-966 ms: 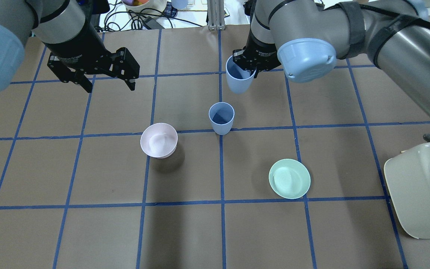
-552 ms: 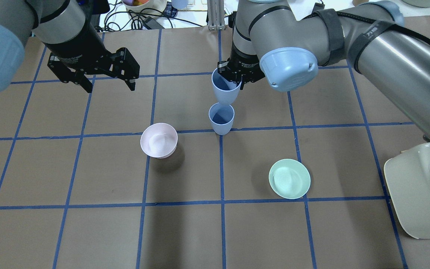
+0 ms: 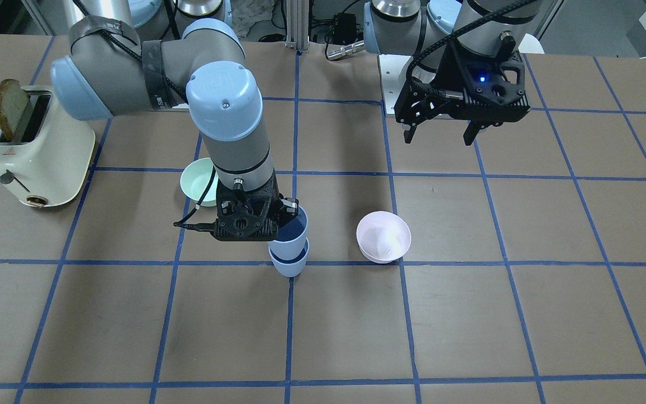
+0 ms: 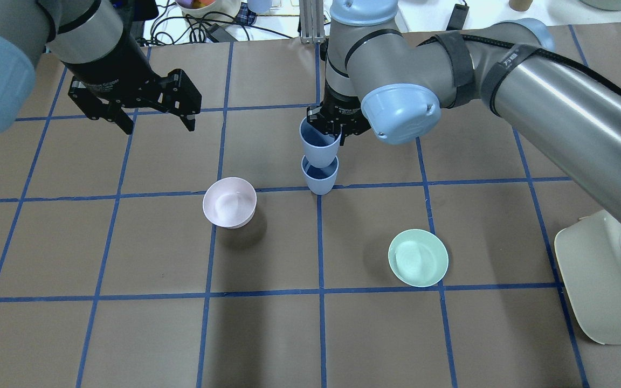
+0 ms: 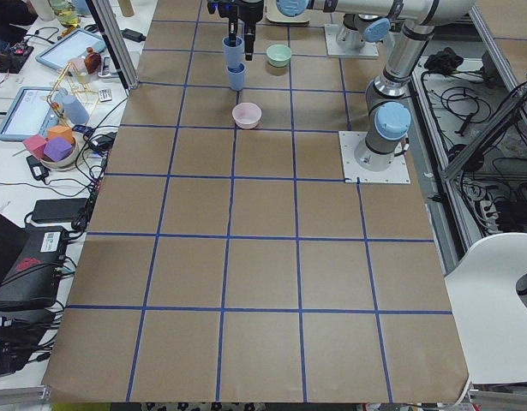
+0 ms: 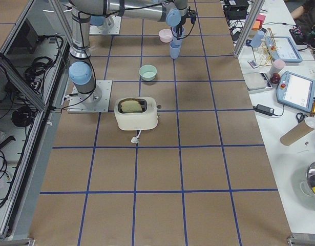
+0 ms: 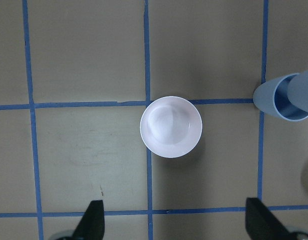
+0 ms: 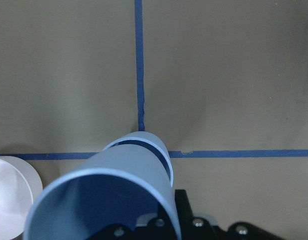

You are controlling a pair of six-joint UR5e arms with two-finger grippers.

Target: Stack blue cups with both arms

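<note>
My right gripper opens now, since the held cup's base (image 3: 287,253) sits inside the lower cup's rim in the front view.
My right gripper (image 4: 331,126) is shut on the rim of one blue cup (image 4: 318,144) and holds it slightly tilted, its base in the mouth of the second blue cup (image 4: 319,181), which stands upright on a tape crossing. The front view shows the held cup (image 3: 291,230) sitting in the lower cup (image 3: 289,265). In the right wrist view the held cup (image 8: 106,200) covers most of the lower cup's rim (image 8: 146,142). My left gripper (image 4: 157,121) is open and empty, hovering to the left, above the pink bowl (image 7: 171,126).
The pale pink bowl (image 4: 229,202) stands left of the cups, and the mint green bowl (image 4: 418,257) to their near right. A cream toaster (image 4: 601,280) with a slice of bread sits at the right edge. Cables and clutter lie beyond the far edge.
My right gripper has moved left and down with its cup, from beside and above the standing cup to its mouth. The left arm has not moved.
</note>
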